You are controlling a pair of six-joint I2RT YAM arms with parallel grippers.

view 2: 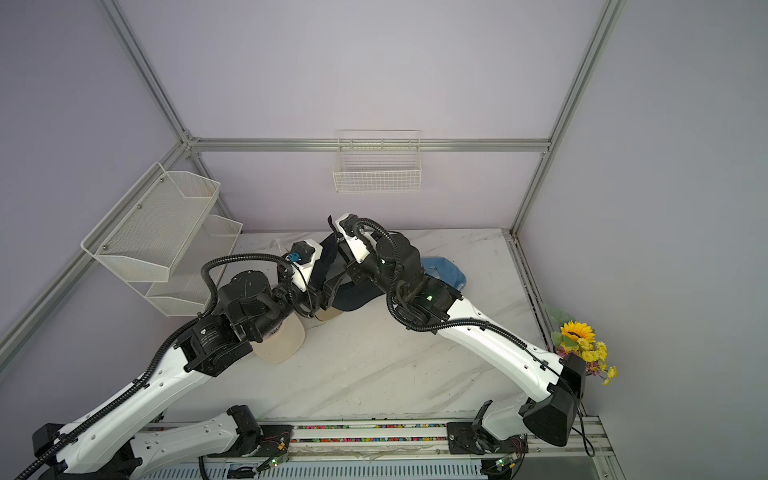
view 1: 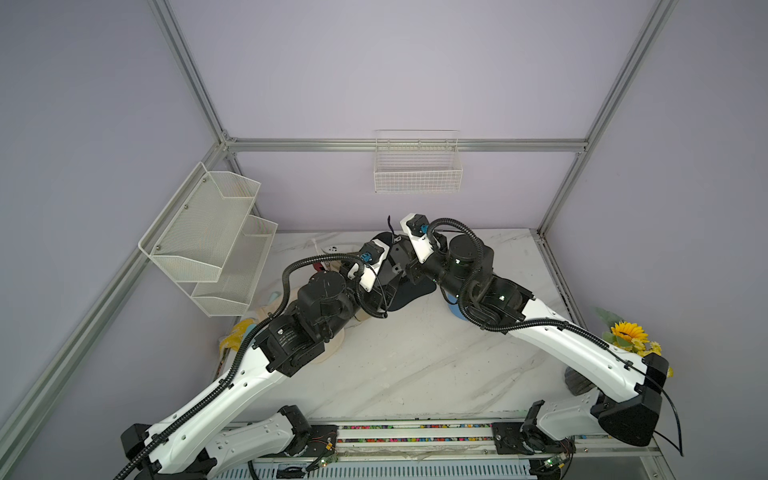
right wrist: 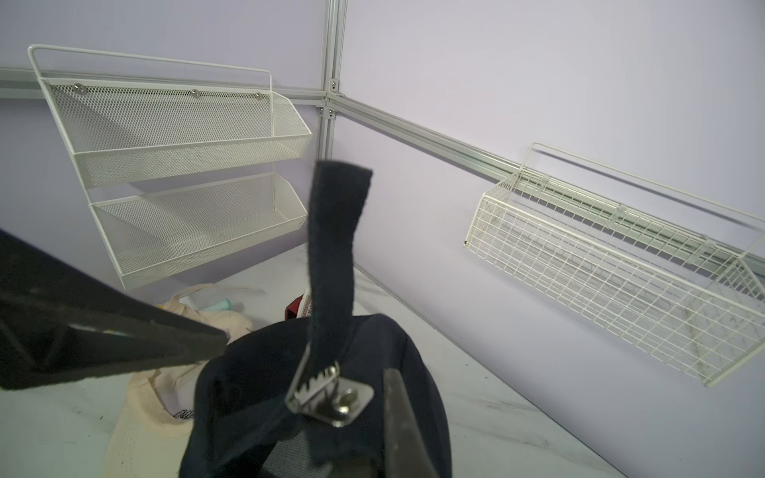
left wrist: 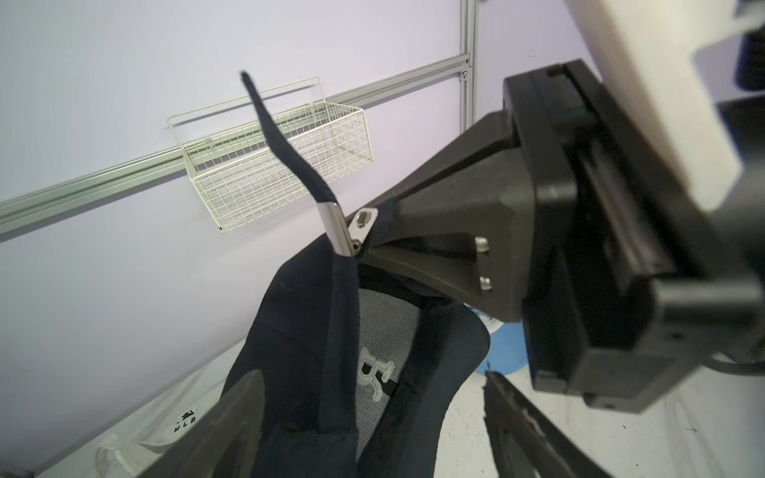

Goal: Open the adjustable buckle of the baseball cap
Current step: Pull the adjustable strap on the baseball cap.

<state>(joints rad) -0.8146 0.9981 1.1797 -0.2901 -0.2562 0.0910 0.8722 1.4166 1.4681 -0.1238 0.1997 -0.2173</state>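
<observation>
My left gripper grabs the strap close beside the buckle (left wrist: 352,227) next, opposite my right gripper, to pull out its loose end and open the buckle.
A navy baseball cap (left wrist: 306,331) hangs above the table, inside facing my left wrist camera. My right gripper (left wrist: 389,219) is shut on its back band right beside the silver buckle (left wrist: 352,227). The buckle's (right wrist: 331,393) toothed flap stands raised off its plate, and the loose strap (right wrist: 331,248) sticks straight up from it. My left gripper (left wrist: 368,385) is open, its fingers (left wrist: 244,414) wide apart on either side of the cap's lower part. In both top views the arms cover most of the cap (view 1: 415,291); only its brim (view 2: 353,301) and the strap tip (view 2: 330,224) show.
A cream cap (view 2: 278,340) lies under the left arm and a blue cap (view 2: 444,270) behind the right arm. A wire basket (view 1: 417,170) hangs on the back wall and a two-tier mesh shelf (view 1: 216,237) on the left wall. Sunflowers (view 1: 627,336) stand at the right edge.
</observation>
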